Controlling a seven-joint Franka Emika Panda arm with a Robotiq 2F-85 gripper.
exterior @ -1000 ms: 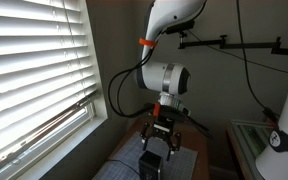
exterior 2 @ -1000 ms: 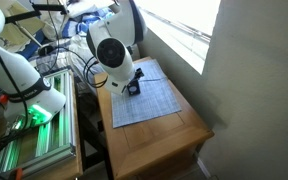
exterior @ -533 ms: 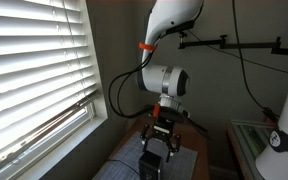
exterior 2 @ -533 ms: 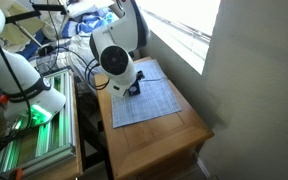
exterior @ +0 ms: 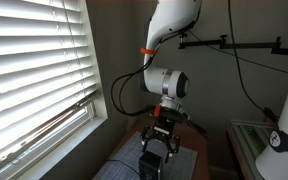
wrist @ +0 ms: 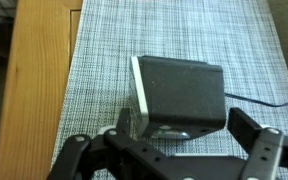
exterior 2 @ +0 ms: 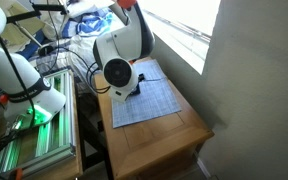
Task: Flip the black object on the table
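Note:
My gripper closes on the black object next, since the fingers reach down past the object's top edge on either side of its near side [wrist: 182, 117] and closing would catch it.
In the wrist view the black object [wrist: 179, 90], a boxy block with a pale edge on its left side, lies on the grey checked mat [wrist: 134, 30] of the wooden table [wrist: 39, 80]. My gripper [wrist: 184, 128] is open, with one finger on each side of the block's near end. The right finger stands clear of the block; whether the left finger touches it I cannot tell. In both exterior views the gripper [exterior: 159, 152] [exterior 2: 130, 90] is low over the mat [exterior 2: 144, 108]. The arm mostly hides the block in the second one only.
The table [exterior 2: 159, 140] stands by a wall under a window with blinds [exterior: 34, 70]. A thin cable [wrist: 264, 100] lies on the mat to the right of the block. A white robot arm [exterior 2: 24, 75] and a metal-framed surface [exterior: 249, 140] stand beside the table.
The arm has come down over the table, bringing the gripper lower around the block. The block has not moved.

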